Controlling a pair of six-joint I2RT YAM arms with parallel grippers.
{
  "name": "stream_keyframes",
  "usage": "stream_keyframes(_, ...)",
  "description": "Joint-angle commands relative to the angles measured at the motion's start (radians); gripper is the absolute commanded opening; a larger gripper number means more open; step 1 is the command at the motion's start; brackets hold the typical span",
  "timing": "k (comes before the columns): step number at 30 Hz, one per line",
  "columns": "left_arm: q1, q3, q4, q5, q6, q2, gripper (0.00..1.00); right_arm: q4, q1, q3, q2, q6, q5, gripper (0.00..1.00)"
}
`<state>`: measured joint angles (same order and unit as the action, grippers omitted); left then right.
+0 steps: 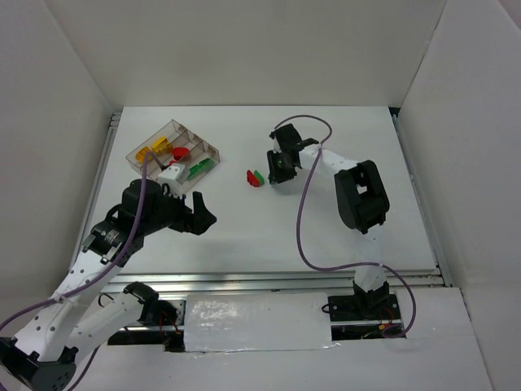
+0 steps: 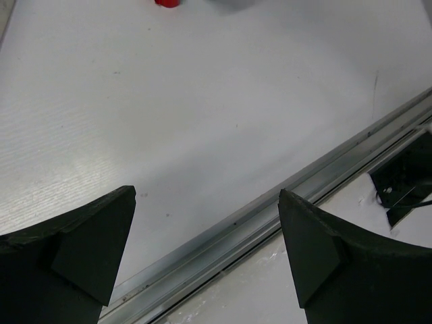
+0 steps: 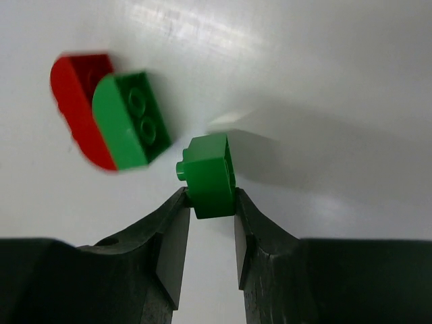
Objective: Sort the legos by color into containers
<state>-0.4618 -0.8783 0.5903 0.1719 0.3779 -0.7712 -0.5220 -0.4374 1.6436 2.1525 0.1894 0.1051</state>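
Both fingers of my right gripper are closed against the small green lego's [image 1: 272, 182] [image 3: 210, 179] opposite sides. That lego would come up with my right gripper if I lifted it now.
My right gripper [image 3: 209, 197] is shut on a small green lego [image 3: 210, 177], pinched at its fingertips just above the white table. Just left of it, a red lego [image 3: 73, 101] and a second green lego [image 3: 131, 118] lie touching each other. From above, that pair shows as red [image 1: 250, 177] and green [image 1: 259, 177], immediately left of the right gripper [image 1: 275, 176]. The clear three-compartment tray [image 1: 213, 149] holds yellow [image 1: 156, 147], red [image 1: 181, 152] and green [image 1: 201, 167] legos in separate compartments. My left gripper [image 1: 204, 213] stands open and empty below the tray, with nothing between its fingertips [image 2: 207, 196].
A metal rail [image 2: 270, 209] runs along the table's near edge under the left gripper. White walls enclose the table on three sides. A purple cable [image 1: 303, 204] loops along the right arm. A red lego [image 2: 167, 3] shows at the top edge of the left wrist view.
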Motion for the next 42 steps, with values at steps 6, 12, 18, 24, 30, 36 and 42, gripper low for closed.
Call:
stream_keyframes(6,0.028,0.030,-0.320,0.266,0.177,-0.040,1.00,0.210,0.005,-0.400,-0.446,0.131,0.324,0.00)
stream_keyframes(12,0.018,0.062,-0.546,0.567,0.231,-0.115,1.00,0.451,0.006,-0.665,-0.730,0.234,0.786,0.00)
stream_keyframes(18,0.008,0.082,-0.614,0.651,0.237,-0.117,0.99,0.576,-0.015,-0.769,-0.897,0.349,0.956,0.00)
stream_keyframes(24,0.000,0.091,-0.635,0.658,0.246,-0.122,0.97,0.748,-0.066,-0.846,-0.993,0.482,1.016,0.00)
stream_keyframes(30,-0.040,0.073,-0.662,0.644,0.268,-0.129,0.91,0.792,-0.135,-0.832,-0.994,0.524,0.996,0.00)
stream_keyframes(36,-0.055,0.059,-0.655,0.638,0.260,-0.135,0.85,0.807,-0.190,-0.803,-0.988,0.535,0.975,0.00)
stream_keyframes(42,-0.058,0.070,-0.670,0.640,0.271,-0.140,0.70,0.813,-0.218,-0.785,-0.954,0.536,0.966,0.00)
